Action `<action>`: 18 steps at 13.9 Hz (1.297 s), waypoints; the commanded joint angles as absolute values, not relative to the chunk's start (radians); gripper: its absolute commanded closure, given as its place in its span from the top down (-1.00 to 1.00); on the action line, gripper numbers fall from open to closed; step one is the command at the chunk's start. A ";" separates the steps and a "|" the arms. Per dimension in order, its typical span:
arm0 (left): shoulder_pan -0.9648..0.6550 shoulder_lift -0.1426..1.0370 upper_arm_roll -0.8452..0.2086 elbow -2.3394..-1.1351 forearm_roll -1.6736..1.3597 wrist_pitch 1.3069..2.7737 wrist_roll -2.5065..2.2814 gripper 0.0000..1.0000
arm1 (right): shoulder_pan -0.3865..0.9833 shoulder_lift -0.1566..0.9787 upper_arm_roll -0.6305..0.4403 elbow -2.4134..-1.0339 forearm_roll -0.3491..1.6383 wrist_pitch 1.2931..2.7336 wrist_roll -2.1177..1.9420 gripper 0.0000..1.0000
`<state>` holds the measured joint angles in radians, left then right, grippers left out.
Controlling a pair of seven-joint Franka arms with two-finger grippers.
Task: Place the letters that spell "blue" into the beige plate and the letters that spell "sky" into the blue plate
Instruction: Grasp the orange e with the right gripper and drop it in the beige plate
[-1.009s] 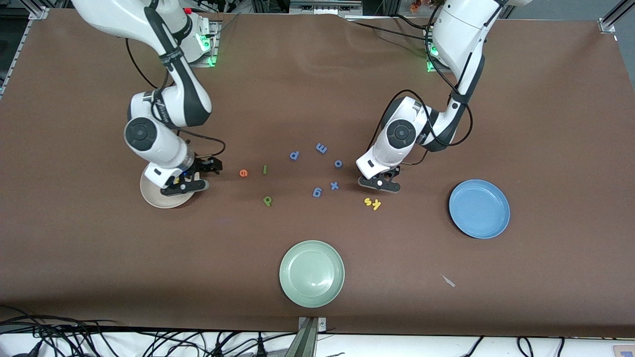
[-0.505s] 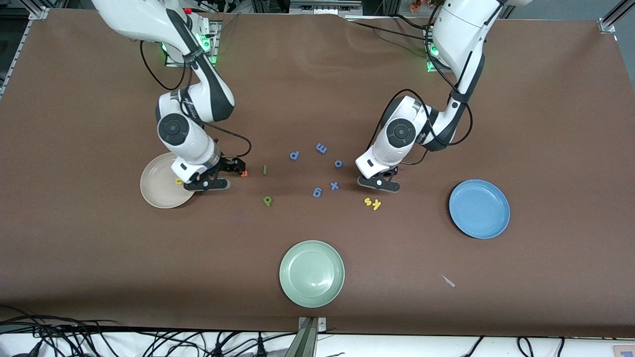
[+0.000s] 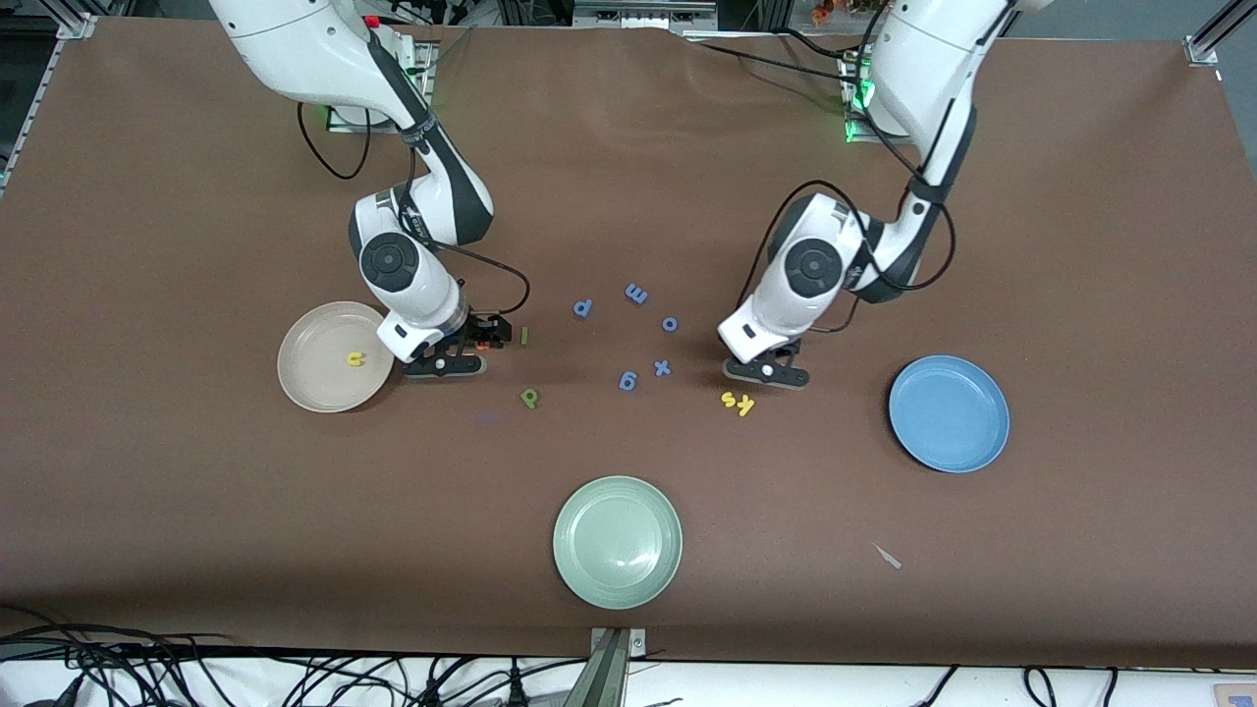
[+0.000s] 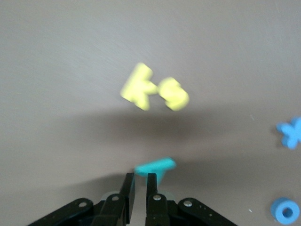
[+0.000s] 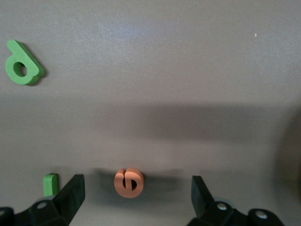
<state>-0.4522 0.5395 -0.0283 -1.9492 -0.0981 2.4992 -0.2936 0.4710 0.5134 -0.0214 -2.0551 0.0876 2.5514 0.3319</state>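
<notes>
My right gripper's fingertips are beside the orange e [image 5: 129,183] in the wrist view, so my right gripper needs to close on the e now.
The beige plate [image 3: 304,383] holds the yellow u [image 3: 355,359]. Beside it my right gripper [image 3: 476,349] [image 5: 136,188] is open and low over the table, its fingers on either side of the orange e [image 5: 129,182]. The thin green l [image 3: 524,336] and another green letter [image 3: 529,397] lie close by. My left gripper [image 3: 771,371] [image 4: 140,178] is shut on the teal y [image 4: 155,167], pinched at its fingertips just above the cloth. The yellow k [image 4: 138,86] and s [image 4: 174,93] lie together near it. The blue plate [image 3: 949,413] lies toward the left arm's end with nothing in it.
Several blue letters [image 3: 628,381] are scattered in the middle of the table between the two grippers. A pale green plate [image 3: 617,540] sits nearer to the front camera. A small scrap [image 3: 889,557] lies nearer the camera than the blue plate.
My right gripper left the beige plate, where the yellow u now lies, and moved to the orange e. My left gripper closed on the teal y and shifted slightly toward the blue plate.
</notes>
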 commanded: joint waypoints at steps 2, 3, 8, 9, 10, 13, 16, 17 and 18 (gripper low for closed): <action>-0.319 0.411 -0.034 -1.973 -0.109 2.356 -0.192 -0.64 | 0.483 0.534 -0.025 -2.043 0.106 2.566 0.337 0.90; -0.315 0.410 -0.034 -1.973 -0.110 2.349 -0.186 -0.57 | 0.485 0.537 -0.025 -2.043 0.106 2.566 0.342 0.80; -0.391 0.486 -0.041 -1.928 -0.181 2.359 -0.262 0.16 | 0.491 0.540 -0.025 -2.043 0.106 2.565 0.342 0.14; -0.408 0.509 -0.041 -1.915 -0.183 2.371 -0.264 0.24 | 0.491 0.541 -0.025 -2.043 0.106 2.566 0.342 0.05; -0.425 0.534 -0.041 -1.911 -0.184 2.408 -0.264 0.31 | 0.491 0.541 -0.025 -2.043 0.106 2.566 0.342 -0.05; -0.481 0.610 -0.040 -1.905 -0.192 2.517 -0.291 0.32 | 0.491 0.541 -0.025 -2.043 0.106 2.565 0.344 -0.30; -0.494 0.637 -0.038 -1.881 -0.195 2.525 -0.319 0.33 | 0.489 0.529 -0.026 -2.013 0.106 2.537 0.345 -0.41; -0.494 0.638 -0.038 -1.879 -0.195 2.525 -0.319 0.33 | 0.488 0.525 -0.029 -1.990 0.106 2.492 0.342 -0.45; -0.495 0.638 -0.038 -1.879 -0.193 2.525 -0.318 0.33 | 0.485 0.523 -0.035 -1.958 0.106 2.435 0.336 -0.47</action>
